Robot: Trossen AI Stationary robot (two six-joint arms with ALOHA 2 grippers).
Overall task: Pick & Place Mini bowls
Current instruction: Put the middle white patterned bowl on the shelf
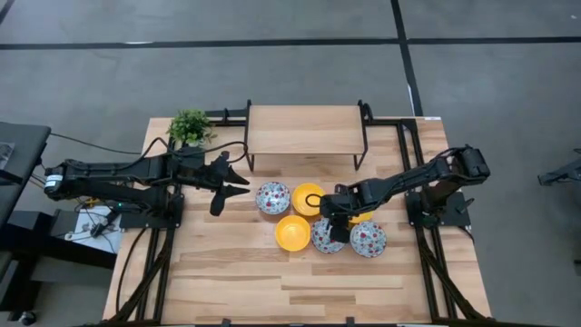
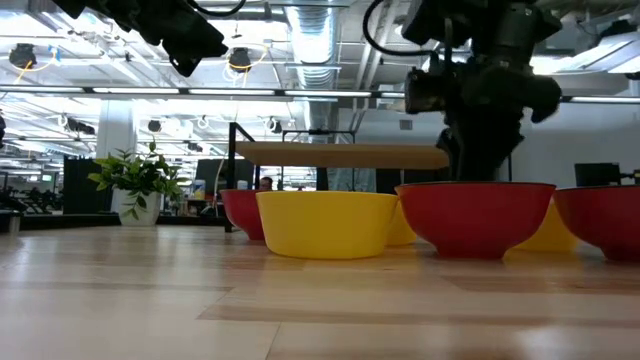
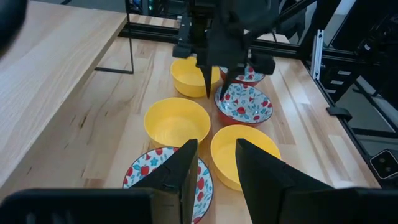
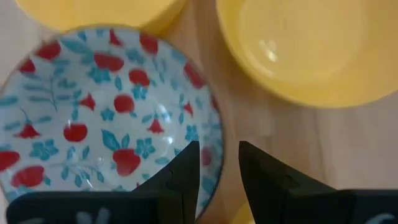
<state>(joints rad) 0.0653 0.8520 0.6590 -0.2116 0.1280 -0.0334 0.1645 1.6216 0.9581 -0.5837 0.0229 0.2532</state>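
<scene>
My right gripper is to grab the middle floral bowl by its rim (image 4: 222,137) next. The bowl should then go on the raised wooden shelf.
Six mini bowls stand close together on the table's middle: floral ones (image 1: 272,197), (image 1: 327,238), (image 1: 368,239) and yellow ones (image 1: 309,197), (image 1: 292,232), (image 1: 362,215), the last partly under my right arm. My right gripper (image 1: 338,225) is open and points down over the middle floral bowl (image 4: 93,118). One finger (image 4: 185,171) is over the bowl's inside and the other (image 4: 256,177) is outside its rim (image 4: 216,134); no touch shows. My left gripper (image 1: 227,186) hovers open to the left of the bowls, high above the table (image 2: 190,45).
A raised wooden shelf (image 1: 304,130) on black legs stands at the far side behind the bowls. A small green potted plant (image 1: 191,127) sits at the far left corner. Bare wood (image 1: 272,282) stretches toward the near edge. The bowls nearly touch one another.
</scene>
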